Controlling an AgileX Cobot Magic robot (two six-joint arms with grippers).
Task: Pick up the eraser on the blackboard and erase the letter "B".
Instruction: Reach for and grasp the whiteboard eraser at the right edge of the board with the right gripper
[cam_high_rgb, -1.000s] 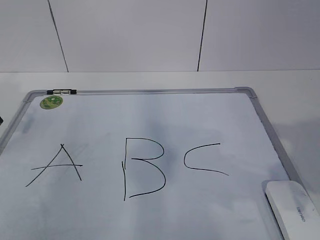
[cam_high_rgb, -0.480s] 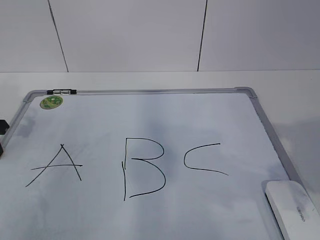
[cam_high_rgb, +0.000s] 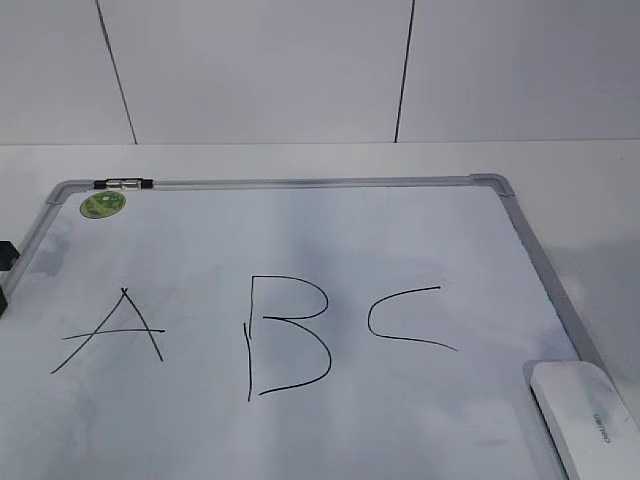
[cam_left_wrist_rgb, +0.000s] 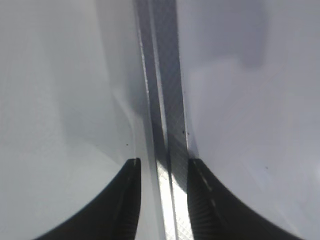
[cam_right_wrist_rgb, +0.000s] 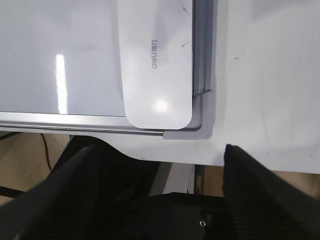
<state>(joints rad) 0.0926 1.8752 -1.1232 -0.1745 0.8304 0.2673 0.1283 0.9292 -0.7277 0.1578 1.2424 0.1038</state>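
Observation:
The left gripper will next close and rest its fingertips on the board's silver frame strip (cam_high_rgb: 30, 247) to keep the board steady while the robot erases the "B".
The blackboard (cam_high_rgb: 300, 230) is a white dry-erase board in a silver frame, lying flat. The letter "B" (cam_high_rgb: 288, 335) is drawn in thin black at its middle. At the board's near right corner lies the white eraser (cam_high_rgb: 585, 420), and the right wrist view shows it (cam_right_wrist_rgb: 157, 60) against the frame. My right gripper (cam_right_wrist_rgb: 162, 150) is open wide just short of that corner, holding nothing. My left gripper (cam_left_wrist_rgb: 164, 161) is open astride the board's left frame strip (cam_left_wrist_rgb: 167, 100). Only its dark tips (cam_high_rgb: 4, 258) show at the exterior view's left edge.
An "A" (cam_high_rgb: 110, 330) and a "C" (cam_high_rgb: 405, 320) flank the B. A round green sticker (cam_high_rgb: 103, 205) and a small clip (cam_high_rgb: 123, 184) sit at the far left corner. White table (cam_high_rgb: 560, 165) surrounds the board, and its near edge (cam_right_wrist_rgb: 260, 167) lies just in front of the eraser's corner.
The left gripper's dark tips have come a little further into the exterior view at its left edge. The eraser and the letters are unchanged.

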